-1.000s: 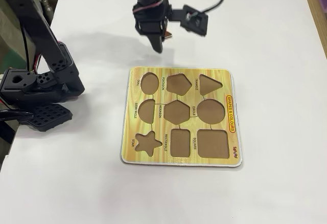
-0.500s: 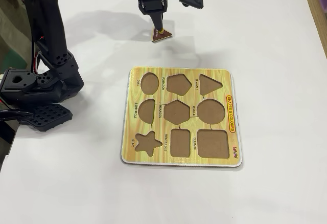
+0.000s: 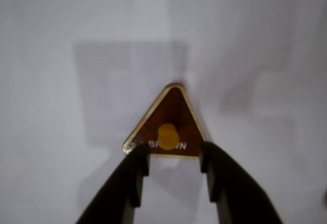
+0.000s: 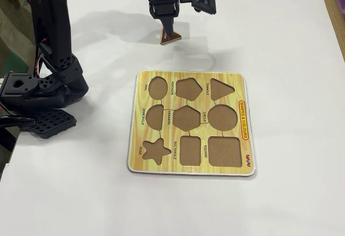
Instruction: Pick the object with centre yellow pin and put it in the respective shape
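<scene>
My gripper needs to put the dark-brown triangle (image 3: 176, 109) into its matching hole in the puzzle board, so it should grab the triangle by its yellow centre pin next.
The object with centre yellow pin (image 3: 167, 127) is a dark-brown triangle marked BROWN. It lies flat on the white table, and the fixed view shows it (image 4: 172, 40) behind the puzzle board. My gripper (image 3: 173, 155) is open over its base edge, with one black finger (image 3: 134, 175) near each base corner. The pin lies just beyond the fingertips, and nothing is held. From the fixed view the gripper (image 4: 168, 31) points down at the piece. The yellow board (image 4: 188, 75) has a triangle recess (image 4: 221, 89) at its far right corner.
The board's other cut-outs are all bare, among them the star (image 4: 155, 151) and the square (image 4: 224, 151). The arm's black base (image 4: 38, 90) stands at the table's left edge. The table's right edge (image 4: 335, 15) runs along the fixed view's side.
One second ago the gripper hung nearer the board and hid the triangle. It has since swung back toward the far side, and the triangle now shows under its tips.
</scene>
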You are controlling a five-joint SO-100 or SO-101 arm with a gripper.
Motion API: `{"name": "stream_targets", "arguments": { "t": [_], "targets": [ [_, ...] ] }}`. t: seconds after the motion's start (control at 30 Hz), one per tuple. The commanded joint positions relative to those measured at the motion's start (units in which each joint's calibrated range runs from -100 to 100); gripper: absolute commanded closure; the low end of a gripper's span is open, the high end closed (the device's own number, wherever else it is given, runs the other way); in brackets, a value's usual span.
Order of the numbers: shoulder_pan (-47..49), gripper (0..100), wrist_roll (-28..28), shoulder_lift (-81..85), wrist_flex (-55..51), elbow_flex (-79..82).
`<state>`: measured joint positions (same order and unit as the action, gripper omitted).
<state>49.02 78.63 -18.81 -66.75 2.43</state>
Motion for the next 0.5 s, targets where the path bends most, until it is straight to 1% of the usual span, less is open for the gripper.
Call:
{"name": "stream_targets", "arguments": {
  "t": [0.0,0.47],
  "targets": [
    [-1.5,88,0.3,-0.3,0.7,-2.8],
    [-1.0,89,0.3,-2.6,0.7,-3.0]
  ]
}}
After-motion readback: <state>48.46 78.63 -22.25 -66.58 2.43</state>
